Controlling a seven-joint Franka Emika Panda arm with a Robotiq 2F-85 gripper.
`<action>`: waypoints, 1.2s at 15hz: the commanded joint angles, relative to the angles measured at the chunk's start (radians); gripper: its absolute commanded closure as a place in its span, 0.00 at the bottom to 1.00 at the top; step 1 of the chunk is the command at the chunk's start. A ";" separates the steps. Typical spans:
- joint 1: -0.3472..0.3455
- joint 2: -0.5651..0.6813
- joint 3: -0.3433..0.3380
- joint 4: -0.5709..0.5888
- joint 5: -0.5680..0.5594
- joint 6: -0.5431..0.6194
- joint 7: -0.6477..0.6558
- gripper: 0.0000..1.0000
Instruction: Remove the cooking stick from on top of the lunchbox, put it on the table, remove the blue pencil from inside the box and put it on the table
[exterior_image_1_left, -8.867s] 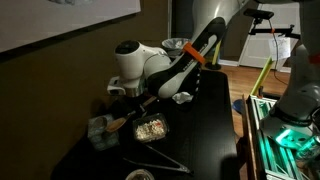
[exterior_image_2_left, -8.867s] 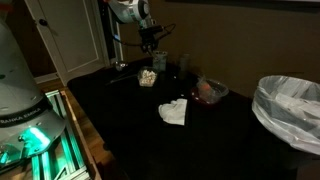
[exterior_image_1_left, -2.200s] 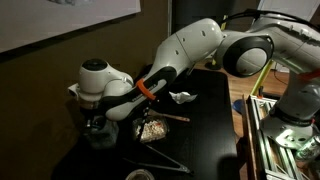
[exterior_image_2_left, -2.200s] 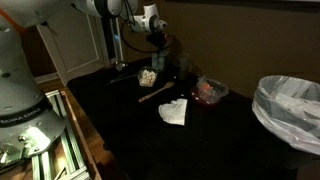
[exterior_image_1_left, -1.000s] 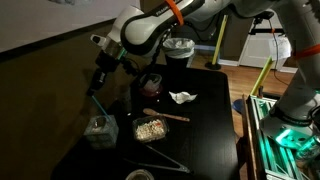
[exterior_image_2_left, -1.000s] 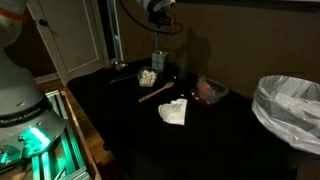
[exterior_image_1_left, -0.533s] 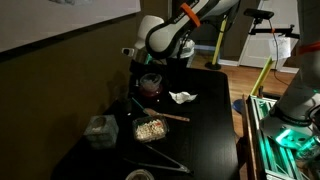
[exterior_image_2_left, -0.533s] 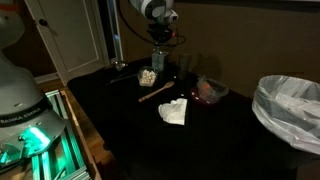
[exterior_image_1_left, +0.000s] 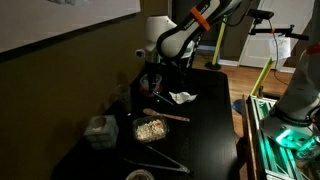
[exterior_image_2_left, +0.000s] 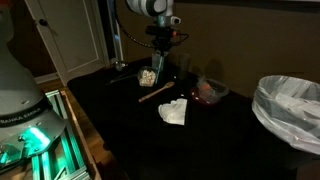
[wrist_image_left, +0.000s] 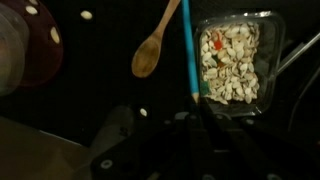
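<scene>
My gripper's fingers are holding the blue pencil high above the table beside the cooking stick. I will lower the pencil first, and then my gripper will let go of it.
In the wrist view my gripper (wrist_image_left: 190, 118) is shut on the lower end of the blue pencil (wrist_image_left: 186, 50), which points away from it. Under the pencil lies the black table (wrist_image_left: 100, 90). On the table the wooden cooking stick (wrist_image_left: 152, 52) lies to the pencil's left and the lunchbox (wrist_image_left: 235, 62) to its right. In both exterior views the gripper (exterior_image_1_left: 150, 82) (exterior_image_2_left: 158, 60) hangs above the table near the lunchbox (exterior_image_1_left: 150, 128) (exterior_image_2_left: 148, 76). The stick (exterior_image_1_left: 166, 116) (exterior_image_2_left: 153, 92) lies flat beside the lunchbox. The grey-green box (exterior_image_1_left: 98, 130) stands apart from the gripper.
A clear cup (wrist_image_left: 25, 50) (exterior_image_2_left: 210, 90) stands close by. Crumpled white paper (exterior_image_1_left: 182, 97) (exterior_image_2_left: 174, 111) lies mid-table. Wire tongs (exterior_image_1_left: 160, 158) lie near the table's front. A bin with a white bag (exterior_image_2_left: 290, 105) stands beyond the table edge.
The gripper lifted the blue pencil high out of the grey-green box, swung across the table and came down over the area between the cup and the lunchbox. The stick has moved to beside the lunchbox.
</scene>
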 joint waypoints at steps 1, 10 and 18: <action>0.158 0.055 -0.128 0.062 -0.153 -0.147 0.209 0.99; 0.276 0.319 -0.263 0.309 -0.231 -0.260 0.489 0.99; 0.292 0.549 -0.280 0.587 -0.222 -0.536 0.492 0.99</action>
